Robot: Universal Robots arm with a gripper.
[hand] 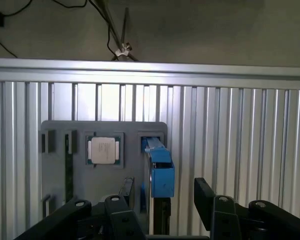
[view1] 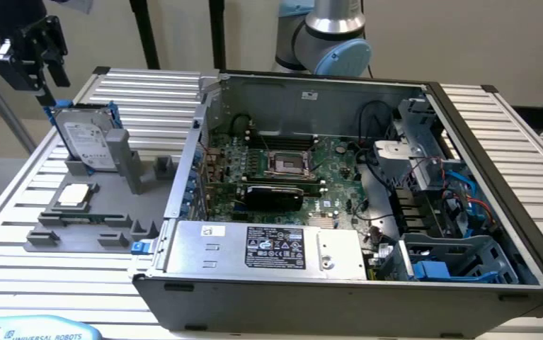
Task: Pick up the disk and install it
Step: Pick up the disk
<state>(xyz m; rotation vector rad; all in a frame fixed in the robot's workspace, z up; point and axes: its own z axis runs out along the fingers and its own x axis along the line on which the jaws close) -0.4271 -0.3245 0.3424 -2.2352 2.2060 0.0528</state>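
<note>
The robot's fingers are above the blue bracket [view1: 61, 104] of the disk [view1: 90, 144] and would miss the bracket if they closed now, so the gripper needs to go lower before it closes.
The disk [view1: 90, 144], a silver-grey drive with a white label in a blue bracket, stands upright on its edge in a grey holder [view1: 124, 159] at the exterior view's left. My black gripper [view1: 52, 79] hangs just above its top corner. In the wrist view the disk [hand: 160, 172] appears edge-on with its blue bracket end towards the camera. My gripper [hand: 165, 200] is open, with one finger on each side of the disk and a gap to both. Nothing is held.
A square silver chip [view1: 76, 195] lies on the grey fixture plate [view1: 82, 230] in front of the disk. The open computer case [view1: 498, 212] takes up the middle and right of the slatted table, with a blue drive bay [view1: 451, 258] at its near right corner.
</note>
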